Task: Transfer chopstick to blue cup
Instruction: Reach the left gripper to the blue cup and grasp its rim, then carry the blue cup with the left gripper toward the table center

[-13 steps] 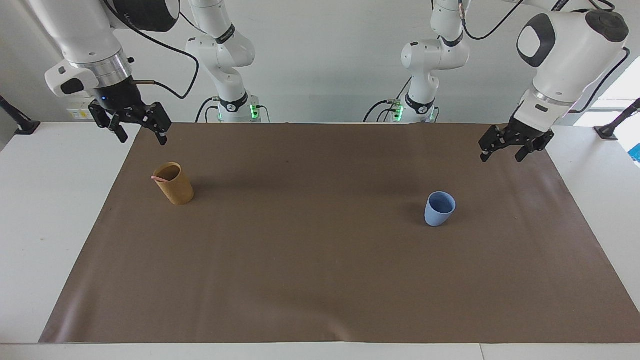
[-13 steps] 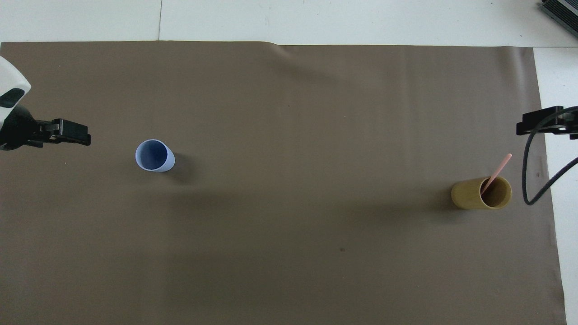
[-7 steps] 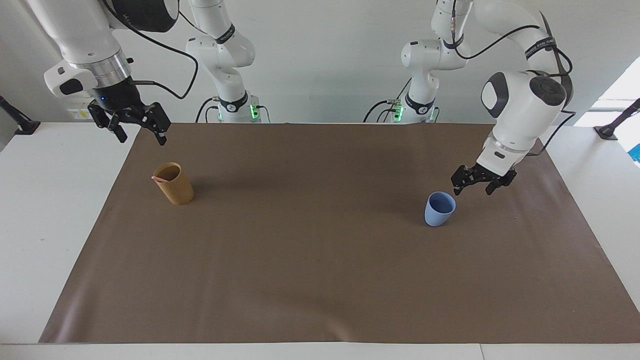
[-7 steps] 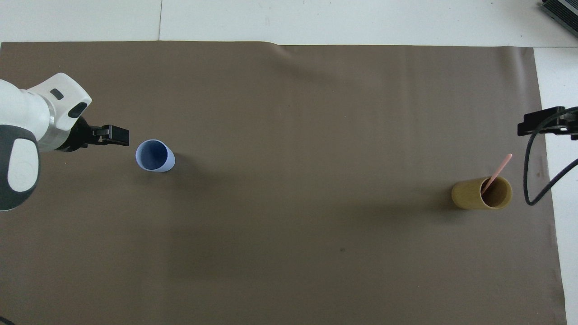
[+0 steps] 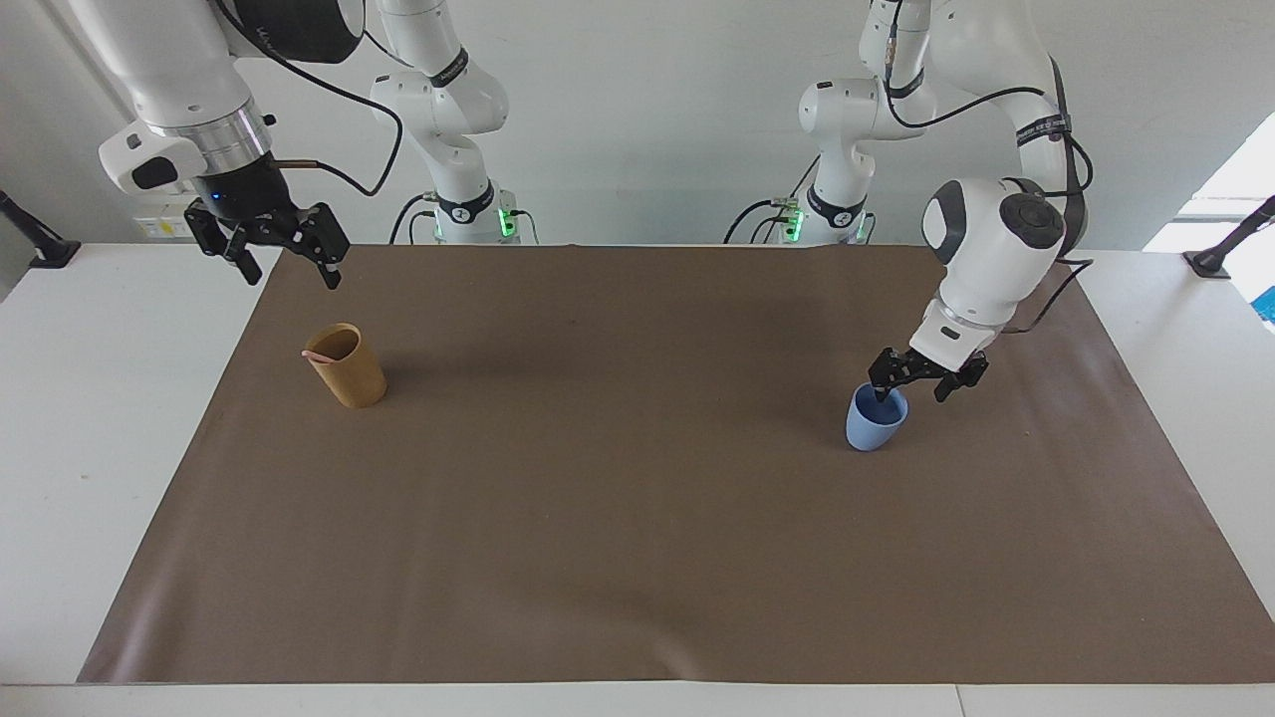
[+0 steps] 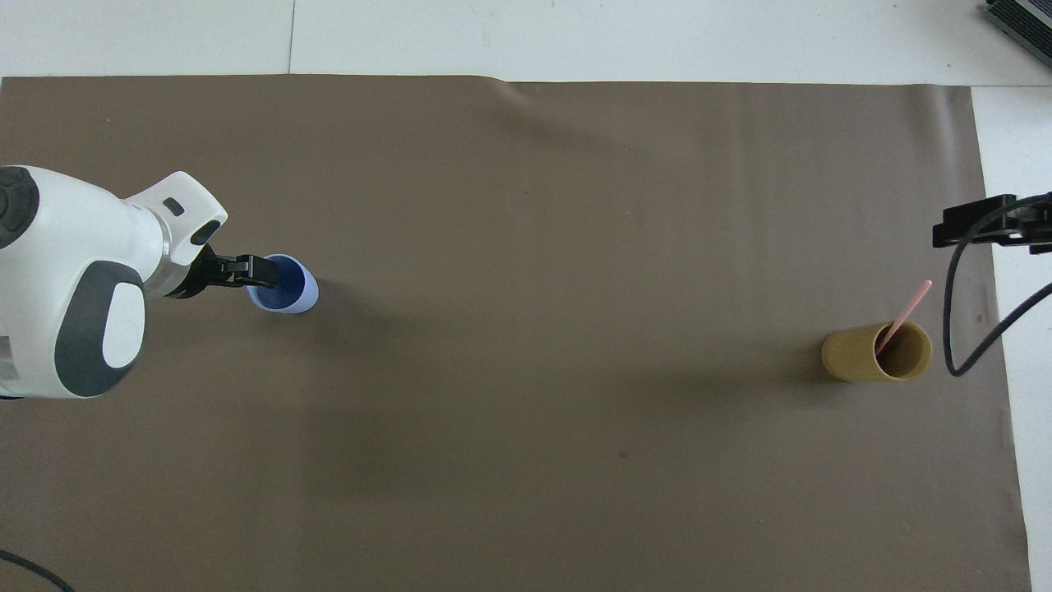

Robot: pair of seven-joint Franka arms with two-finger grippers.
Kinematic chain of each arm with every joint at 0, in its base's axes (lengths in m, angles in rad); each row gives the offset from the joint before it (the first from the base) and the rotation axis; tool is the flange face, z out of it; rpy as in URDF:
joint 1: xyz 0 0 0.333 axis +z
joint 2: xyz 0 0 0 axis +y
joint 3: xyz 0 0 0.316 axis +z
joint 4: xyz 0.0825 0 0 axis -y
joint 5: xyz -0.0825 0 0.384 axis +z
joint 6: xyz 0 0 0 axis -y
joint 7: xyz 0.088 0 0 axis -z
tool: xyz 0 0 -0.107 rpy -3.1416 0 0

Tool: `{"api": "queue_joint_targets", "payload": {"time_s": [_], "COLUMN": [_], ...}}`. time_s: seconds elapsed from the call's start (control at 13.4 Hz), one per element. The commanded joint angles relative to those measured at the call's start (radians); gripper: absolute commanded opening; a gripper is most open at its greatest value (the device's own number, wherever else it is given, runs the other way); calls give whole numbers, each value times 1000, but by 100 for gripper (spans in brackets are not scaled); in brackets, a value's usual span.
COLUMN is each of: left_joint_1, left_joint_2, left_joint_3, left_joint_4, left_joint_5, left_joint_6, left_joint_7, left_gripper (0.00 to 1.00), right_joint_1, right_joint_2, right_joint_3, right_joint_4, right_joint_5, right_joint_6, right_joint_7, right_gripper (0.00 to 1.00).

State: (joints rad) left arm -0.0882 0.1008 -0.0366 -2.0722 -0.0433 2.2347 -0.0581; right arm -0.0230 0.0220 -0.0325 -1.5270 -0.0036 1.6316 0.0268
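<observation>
Next, my left gripper grabs the blue cup by its rim (image 6: pixel 283 256). Then my left gripper brings the cup within reach for the chopstick (image 6: pixel 905 315).
The blue cup (image 5: pixel 873 428) stands on the mat toward the left arm's end; it also shows in the overhead view (image 6: pixel 297 291). My left gripper (image 5: pixel 911 382) is open at the cup's rim, one finger over the mouth and one outside it; it also shows in the overhead view (image 6: pixel 260 272). One pale pink chopstick (image 5: pixel 320 355) leans in the tan cup (image 5: pixel 349 373) toward the right arm's end, its tip sticking out (image 6: pixel 906 312). My right gripper (image 5: pixel 285 263) is open and empty, up in the air over the mat's edge near the tan cup (image 6: pixel 855 355).
A brown mat (image 5: pixel 637 518) covers most of the white table (image 5: pixel 90 418). The right arm's black cable (image 6: pixel 953 321) hangs in a loop beside the tan cup. A dark device (image 6: pixel 1023 20) sits at the table's corner.
My left arm has swung in from the table's end and come down to the blue cup's rim. My right gripper has shifted only slightly. The cups and chopstick have not moved.
</observation>
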Motion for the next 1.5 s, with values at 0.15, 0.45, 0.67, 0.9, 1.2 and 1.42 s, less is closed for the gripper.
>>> {"api": "queue_joint_targets", "payload": {"time_s": [0.15, 0.45, 0.67, 0.9, 1.2, 1.42], "left_joint_1": [-13, -11, -13, -13, -34, -155], "left_joint_2": [23, 23, 25, 37, 19, 19], "left_joint_3": [14, 14, 12, 12, 3, 3], "left_joint_4": [-49, -49, -42, -17, 101, 173], "left_joint_5": [5, 5, 5, 5, 3, 5], "left_joint_6": [94, 89, 88, 82, -68, -113], "left_joint_7": [-6, 1, 0, -8, -53, -269], "left_gripper": [100, 0, 0, 0, 0, 0], "right_joint_1": [-5, -5, -5, -5, -5, -5], "right_joint_2": [-10, -10, -10, -10, -10, -10], "right_joint_3": [2, 2, 2, 2, 2, 2], "right_joint_4": [-10, -10, -10, -10, -10, -10], "right_joint_5": [5, 5, 5, 5, 5, 5], "right_joint_6": [-4, -4, -4, -4, -4, -4], "right_joint_7": [-21, -21, -21, -21, -21, -21], "right_gripper": [100, 100, 100, 100, 100, 100]}}
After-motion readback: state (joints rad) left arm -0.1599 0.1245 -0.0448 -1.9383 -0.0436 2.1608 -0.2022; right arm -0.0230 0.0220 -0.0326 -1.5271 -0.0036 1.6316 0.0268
